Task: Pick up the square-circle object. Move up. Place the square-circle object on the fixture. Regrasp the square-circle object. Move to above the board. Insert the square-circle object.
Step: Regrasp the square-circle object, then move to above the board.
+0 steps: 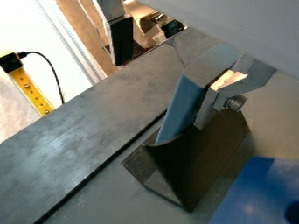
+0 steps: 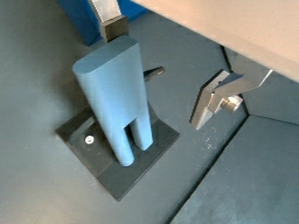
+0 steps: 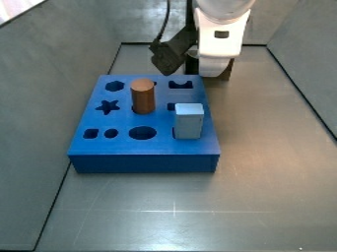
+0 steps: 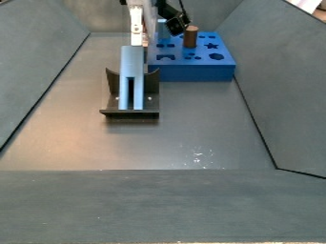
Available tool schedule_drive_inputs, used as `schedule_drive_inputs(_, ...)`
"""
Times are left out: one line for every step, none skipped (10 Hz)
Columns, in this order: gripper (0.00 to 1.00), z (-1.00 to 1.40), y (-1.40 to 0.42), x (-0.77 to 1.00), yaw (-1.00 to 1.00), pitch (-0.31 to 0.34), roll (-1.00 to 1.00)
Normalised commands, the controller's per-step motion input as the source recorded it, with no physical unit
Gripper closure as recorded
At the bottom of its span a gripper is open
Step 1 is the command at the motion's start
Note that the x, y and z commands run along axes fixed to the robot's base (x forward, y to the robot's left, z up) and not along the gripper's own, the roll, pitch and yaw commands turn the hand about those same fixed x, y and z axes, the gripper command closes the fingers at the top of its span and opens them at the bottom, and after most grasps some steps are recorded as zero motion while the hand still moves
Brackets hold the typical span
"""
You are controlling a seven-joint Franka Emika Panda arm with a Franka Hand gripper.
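My gripper needs to pick up the pale blue-grey peg by its upper end (image 1: 208,70) next, so that the peg's lower end stays free to enter the board.
The square-circle object (image 2: 114,96) is a long pale blue-grey peg standing upright in the fixture (image 2: 117,171), seen in both wrist views and in a side view (image 4: 132,76). My gripper (image 2: 163,66) is open around the peg's upper end. One finger (image 2: 110,22) sits close against the peg, while the other finger (image 2: 219,94) stands well clear of it. In a wrist view the peg (image 1: 181,109) rises from the dark fixture (image 1: 193,171) beside a finger (image 1: 228,87). The blue board (image 4: 192,59) lies just beyond the fixture (image 4: 128,110). The gripper (image 3: 211,49) hides the peg in a side view.
On the board (image 3: 145,148) stand a brown cylinder (image 3: 141,96) and a short pale blue-grey cube (image 3: 188,121). Grey sloping walls (image 4: 51,86) enclose the floor on both sides. A board corner (image 1: 268,192) lies next to the fixture.
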Motion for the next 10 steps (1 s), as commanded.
schedule_drive_inputs(0.0,-0.04,-0.03,0.35,0.09,0.093,0.14)
schedule_drive_inputs(0.0,-0.04,-0.03,0.3,0.08,0.091,0.14)
schedule_drive_inputs(0.0,-0.04,-0.03,0.26,0.08,0.091,0.15)
schedule_drive_inputs(0.0,-0.03,-0.03,0.22,0.07,0.093,0.14)
schedule_drive_inputs(0.0,-0.03,-0.04,0.17,0.07,0.099,0.14)
schedule_drive_inputs(1.0,0.0,0.0,0.0,0.0,0.0,0.0)
schedule_drive_inputs(1.0,1.0,0.16,0.12,0.07,-0.198,-0.39)
schedule_drive_inputs(1.0,1.0,0.16,0.12,0.06,-0.197,-0.39)
schedule_drive_inputs(1.0,1.0,0.15,0.08,-0.04,-0.164,-0.35)
schedule_drive_inputs(1.0,1.0,0.14,0.07,-0.08,-0.155,-0.31)
